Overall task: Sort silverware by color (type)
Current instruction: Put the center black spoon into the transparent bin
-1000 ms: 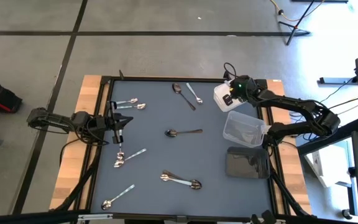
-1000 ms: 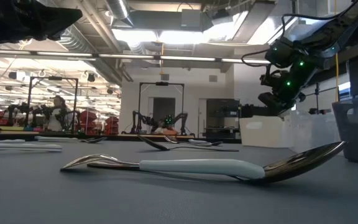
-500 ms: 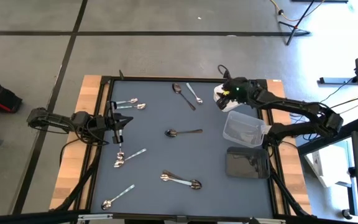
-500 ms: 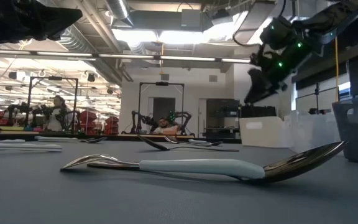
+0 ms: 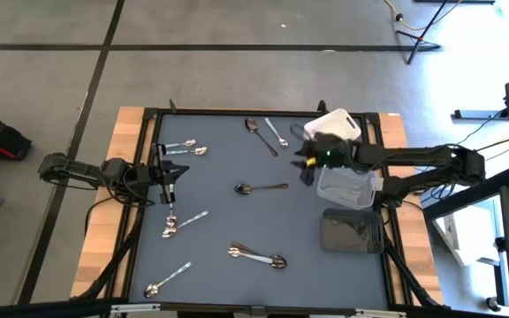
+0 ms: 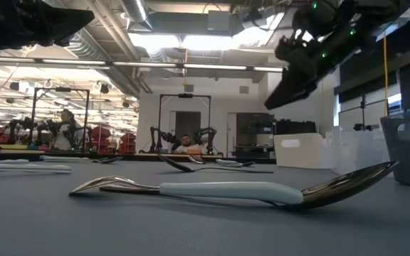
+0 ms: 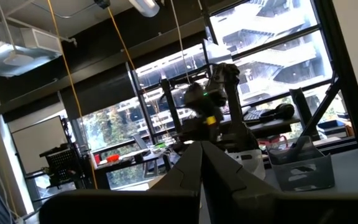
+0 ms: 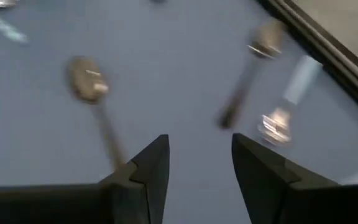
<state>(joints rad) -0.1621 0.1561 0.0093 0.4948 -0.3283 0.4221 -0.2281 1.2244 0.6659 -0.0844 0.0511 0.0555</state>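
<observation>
The dark centre spoon (image 5: 244, 188) has a slim handle, and my right gripper should grab it next by its slim handle (image 5: 274, 186) to sort by color.
Several small spoons lie flat on the blue-grey table (image 5: 228, 168). A pair lies at the far left (image 5: 188, 147). A dark spoon (image 5: 256, 131) and a light-handled one (image 5: 277, 132) lie at the far middle, and another dark spoon (image 5: 259, 187) lies in the centre. More spoons lie nearer (image 5: 182, 223), (image 5: 256, 257), (image 5: 166, 279). My right gripper (image 5: 306, 164) is open and empty above the table, between the centre spoon and the bins. Its wrist view (image 8: 197, 146) shows dark spoons (image 8: 89, 87), (image 8: 263, 43) below. My left gripper (image 5: 170, 179) is shut and empty at the left edge.
Along the right edge stand a white bin (image 5: 332, 124) at the far end, a clear bin (image 5: 347, 185) in the middle and a dark bin (image 5: 352, 231) nearest. A light-handled spoon (image 6: 219, 190) lies close in the low view. Bare table lies left of centre.
My right gripper has swung from over the white bin toward the table's left and a little toward its near edge, out over the open table. It has also risen in the low view. My left arm has kept still.
</observation>
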